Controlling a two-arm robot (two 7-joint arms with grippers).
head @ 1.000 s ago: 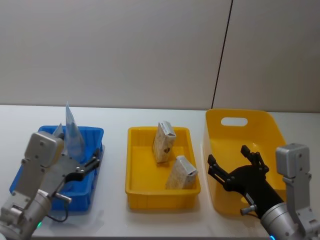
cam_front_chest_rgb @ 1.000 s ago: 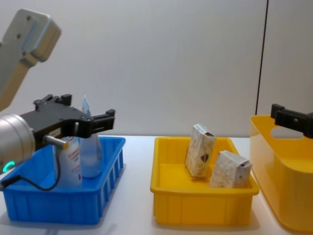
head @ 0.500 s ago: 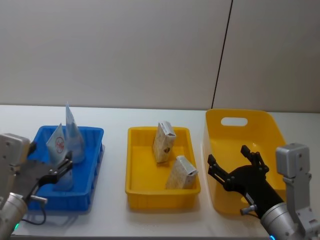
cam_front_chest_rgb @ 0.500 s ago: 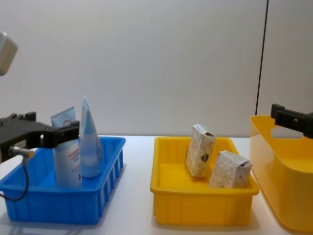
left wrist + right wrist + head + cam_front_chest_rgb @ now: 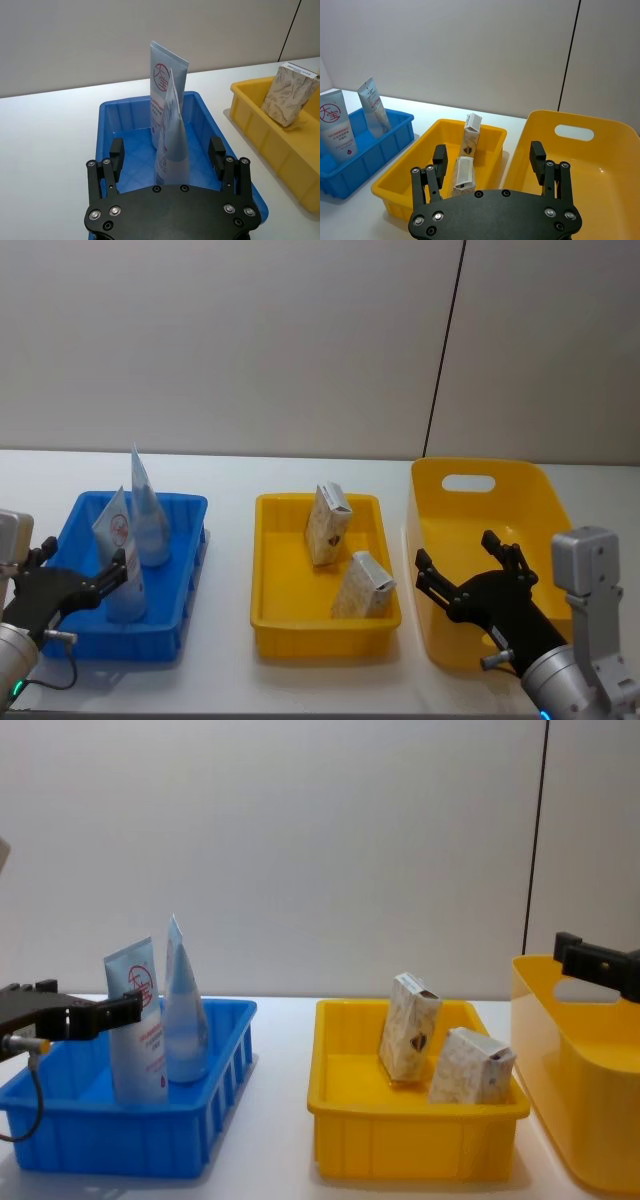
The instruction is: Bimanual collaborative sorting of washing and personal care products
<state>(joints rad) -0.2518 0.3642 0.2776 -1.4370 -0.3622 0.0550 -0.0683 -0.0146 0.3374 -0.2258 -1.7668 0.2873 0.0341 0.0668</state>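
Observation:
The red-logo tube will be grabbed next by the middle of its body with my left gripper, to sort it out of the blue bin (image 5: pixel 175 625).
Two tubes stand upright in the blue bin (image 5: pixel 175 625): a pale-blue tube with a red circular logo (image 5: pixel 120 570) and a slimmer, taller pale tube (image 5: pixel 147 510). Both also show in the chest view, the logo tube (image 5: pixel 138 1025) beside the slim tube (image 5: pixel 184 1010). My left gripper (image 5: pixel 80 575) hangs open just short of the bin's near left side, apart from the tubes; in its wrist view the left gripper (image 5: pixel 167 152) frames them. Two beige speckled cartons (image 5: pixel 328 523) (image 5: pixel 362 587) sit in the yellow tray (image 5: pixel 325 630). My right gripper (image 5: pixel 455 552) is open and holds nothing, over the big yellow bin (image 5: pixel 480 483).
The three containers stand in a row on the white table (image 5: pixel 230 680), with narrow gaps between them. A plain wall closes off the back. A cable (image 5: pixel 30 1105) hangs from the left gripper near the blue bin's front.
My left gripper has moved down and to the left, with the logo tube still standing in the blue bin. The right arm has not moved.

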